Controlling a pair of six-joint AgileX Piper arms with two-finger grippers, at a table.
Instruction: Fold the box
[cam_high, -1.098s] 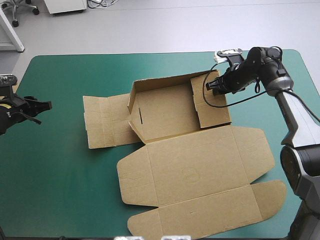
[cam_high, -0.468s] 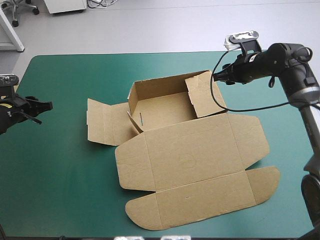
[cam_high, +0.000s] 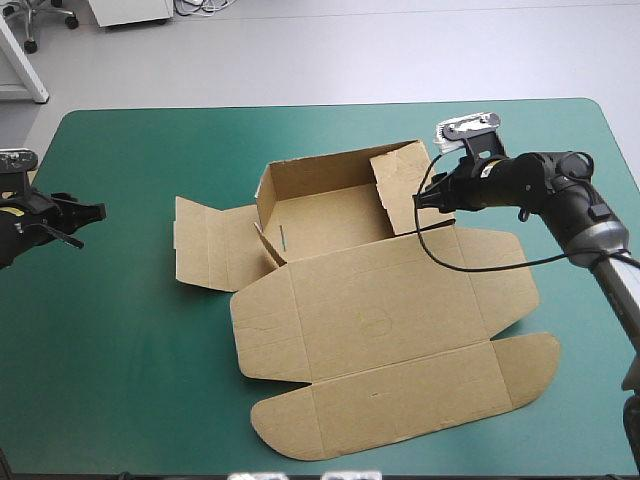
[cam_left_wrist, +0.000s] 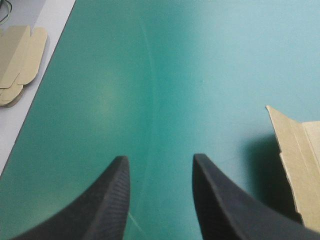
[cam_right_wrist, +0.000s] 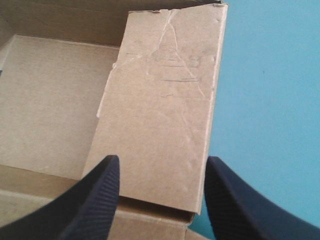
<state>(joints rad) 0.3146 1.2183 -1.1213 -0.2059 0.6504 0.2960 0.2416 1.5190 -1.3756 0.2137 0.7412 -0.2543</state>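
Note:
Next, my right gripper grabs the brown box by the folded edge of its raised side flap to lift and fold the box.
The brown box (cam_high: 380, 320) lies mid-table, its lid flat toward the front edge. Its back wall (cam_high: 320, 172) stands raised, and the right side flap (cam_high: 400, 190) leans up beside it. The left flap (cam_high: 210, 245) is spread out on the teal-green cover. My right gripper (cam_high: 425, 195) hovers open at the right flap's outer side. In the right wrist view that flap (cam_right_wrist: 160, 110) fills the space ahead of the gripper (cam_right_wrist: 161, 159). My left gripper (cam_high: 90, 212) is open over bare cover near the table's left edge, far from the box. A corner of the left flap (cam_left_wrist: 300, 165) shows ahead of that gripper (cam_left_wrist: 159, 157).
Spare pieces of brown board (cam_left_wrist: 17, 60) lie beyond the table's left edge. Bare teal-green cover (cam_high: 120, 350) stretches between the left gripper and the box. The lid's rounded tabs (cam_high: 530, 370) reach near the front right of the table.
The box slid back a little, and its right flap stayed up. My right gripper rose a little and now hovers by the flap. The left arm stayed put.

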